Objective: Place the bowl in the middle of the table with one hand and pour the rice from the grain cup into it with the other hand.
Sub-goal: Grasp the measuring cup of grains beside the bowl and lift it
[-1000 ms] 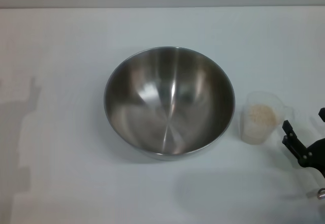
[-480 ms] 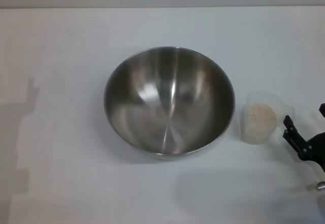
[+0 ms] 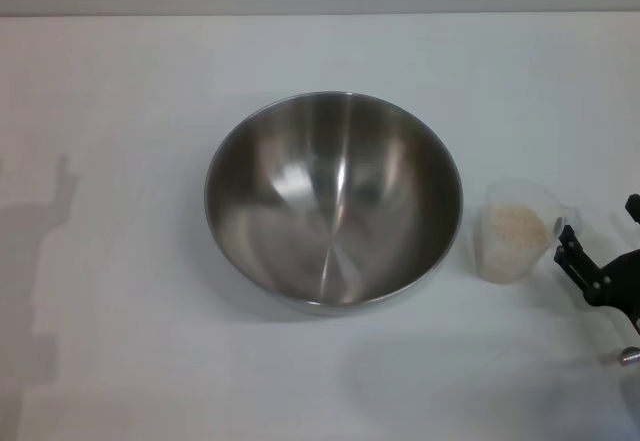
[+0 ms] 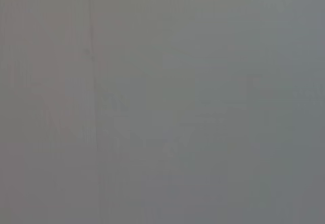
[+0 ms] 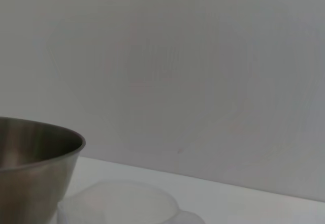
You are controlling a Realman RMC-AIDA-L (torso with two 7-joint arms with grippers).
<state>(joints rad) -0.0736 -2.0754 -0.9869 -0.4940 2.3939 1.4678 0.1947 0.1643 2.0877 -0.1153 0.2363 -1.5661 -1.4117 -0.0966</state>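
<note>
My right gripper's black fingers are short of the grain cup's handle (image 3: 566, 217) in the head view, so closing now would miss. It moves toward the handle next, before closing.
The steel bowl (image 3: 333, 199) stands upright and empty in the middle of the white table (image 3: 120, 81). The clear grain cup (image 3: 515, 231) stands just right of it, apart from it, with a heap of rice (image 3: 517, 227) inside. My right gripper (image 3: 600, 229) is open at the right edge of the head view, just right of the cup, not holding it. The right wrist view shows the bowl's side (image 5: 30, 163) and the cup's rim (image 5: 122, 203) close by. My left gripper is out of view; the left wrist view shows only plain grey.
An arm's shadow (image 3: 50, 221) lies on the table at the left. A pale wall (image 5: 177, 56) stands behind the table's far edge.
My right gripper has crept slightly toward the table's far side beside the cup. The shadow at the left has shifted a little. Bowl and cup have not moved.
</note>
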